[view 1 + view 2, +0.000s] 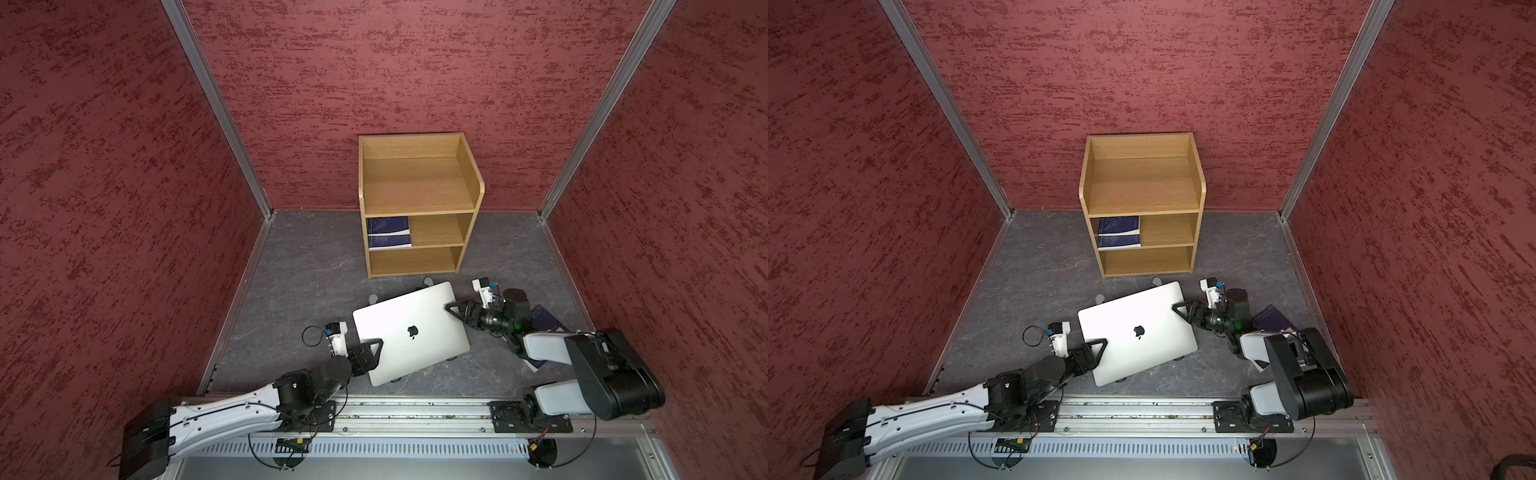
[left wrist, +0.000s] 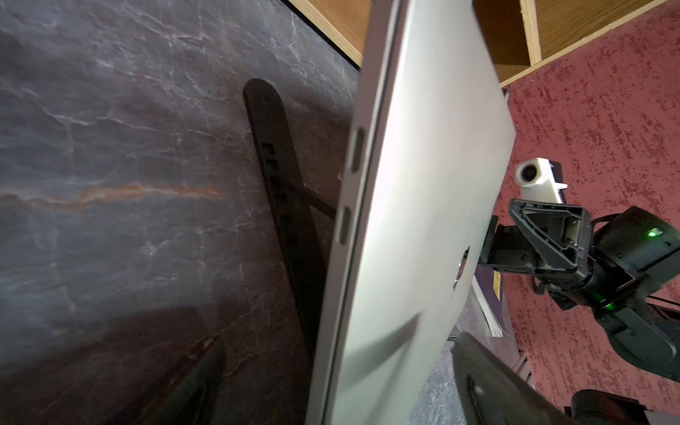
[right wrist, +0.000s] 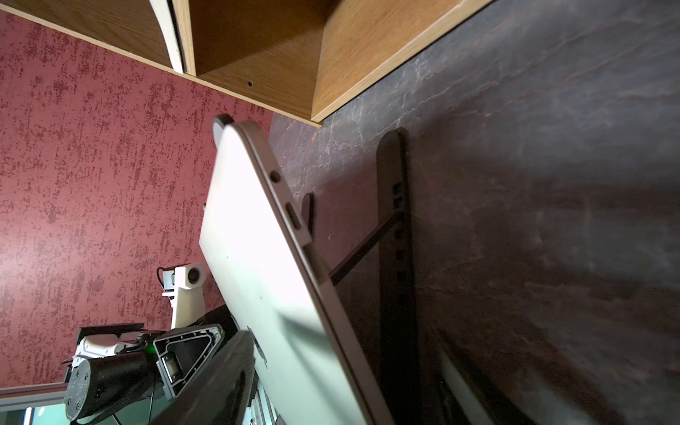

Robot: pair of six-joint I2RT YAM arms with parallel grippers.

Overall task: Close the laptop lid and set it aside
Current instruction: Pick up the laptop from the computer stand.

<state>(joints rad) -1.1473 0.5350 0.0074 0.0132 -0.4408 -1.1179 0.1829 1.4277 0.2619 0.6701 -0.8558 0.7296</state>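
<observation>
The robot needs to set the laptop aside. Its left gripper should next grab the laptop's short ported edge across lid and base, so the laptop stays shut and its opposite edge stays free.
The silver-grey laptop (image 1: 411, 332) (image 1: 1138, 332) rests tilted on a black folding stand (image 2: 272, 165) (image 3: 393, 220). The laptop lid (image 2: 423, 184) (image 3: 265, 276) lies flat against the base, apple logo up. My left gripper (image 1: 378, 345) (image 1: 1104, 343) (image 2: 342, 386) straddles the laptop's left edge. Its jaws are wide apart, one above the lid and one below the base, neither touching. My right gripper (image 1: 449, 308) (image 1: 1176, 307) (image 3: 336, 379) straddles the right edge near the far corner. One finger is just over the lid and the other well below, so it is open.
A wooden shelf unit (image 1: 415, 199) stands just behind the laptop, with dark blue books (image 1: 388, 232) on its middle shelf. Another dark blue book (image 1: 544, 318) lies on the grey floor under my right arm. Red walls enclose three sides, and the arms' metal rail (image 1: 415, 411) runs along the front.
</observation>
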